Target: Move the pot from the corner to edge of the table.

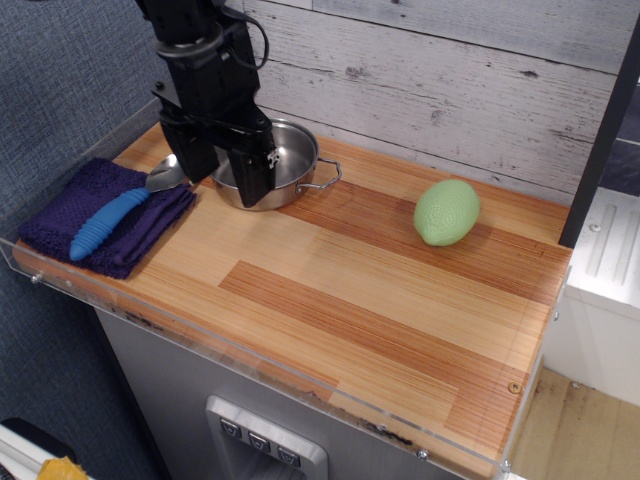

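I will next grab the pot (pixel 291 157) with my gripper by its rim (pixel 222 160), to move it from the corner to the edge of the table.
The small shiny steel pot (pixel 291 157) stands at the back left corner of the striped wooden table (pixel 350 285), one wire loop handle pointing right. My black gripper (pixel 225 172) hangs over the pot's left and near side and hides that part of the rim. Its two fingers are spread apart, open: the left finger (pixel 196 160) is just outside the pot's left side, and the right finger (pixel 255 178) is in front of the near rim. Whether the fingers touch the pot cannot be told. Nothing is held.
A folded purple cloth (pixel 60 225) lies at the left edge with a blue-handled steel spoon (pixel 105 222) on it. A green toy lime (pixel 447 212) sits at the back right. A clear acrylic rim (pixel 200 335) runs along the front, a plank wall behind.
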Robot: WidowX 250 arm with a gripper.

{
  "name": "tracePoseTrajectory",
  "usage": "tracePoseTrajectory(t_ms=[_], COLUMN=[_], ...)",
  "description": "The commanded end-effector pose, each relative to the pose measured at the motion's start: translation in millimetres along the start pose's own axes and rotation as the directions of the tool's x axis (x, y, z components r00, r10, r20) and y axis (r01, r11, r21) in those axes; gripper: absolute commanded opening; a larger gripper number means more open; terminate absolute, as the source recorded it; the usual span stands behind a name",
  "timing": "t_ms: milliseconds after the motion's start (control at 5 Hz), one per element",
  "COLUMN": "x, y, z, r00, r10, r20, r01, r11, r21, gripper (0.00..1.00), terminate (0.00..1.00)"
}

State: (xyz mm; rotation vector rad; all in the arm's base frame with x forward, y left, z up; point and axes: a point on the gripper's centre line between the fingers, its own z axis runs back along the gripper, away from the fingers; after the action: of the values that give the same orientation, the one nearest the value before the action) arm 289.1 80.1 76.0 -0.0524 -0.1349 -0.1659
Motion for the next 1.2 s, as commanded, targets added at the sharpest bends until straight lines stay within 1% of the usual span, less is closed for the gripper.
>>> tracePoseTrajectory(t_ms=[0, 400, 600, 800, 1000], x=[29.5, 51.6, 58.5, 56.4, 54.6], y=[17.6, 13.5, 14.1, 17.3, 15.8], z=[-10.9, -29.4, -34.7, -45.3, -50.8], r00=[0.999, 0.992, 0.990, 0.990, 0.988], r10=[-0.032, -0.123, -0.140, -0.139, -0.140], r20=[0.014, -0.007, -0.017, -0.032, -0.060], r01=[0.031, 0.123, 0.141, 0.140, 0.143], r11=[0.997, 0.990, 0.988, 0.989, 0.988], r21=[0.067, 0.068, 0.064, 0.042, 0.051], gripper=[1.00, 1.00, 1.00, 1.00, 0.00], terminate=[0.00, 0.00, 0.00, 0.00, 0.00])
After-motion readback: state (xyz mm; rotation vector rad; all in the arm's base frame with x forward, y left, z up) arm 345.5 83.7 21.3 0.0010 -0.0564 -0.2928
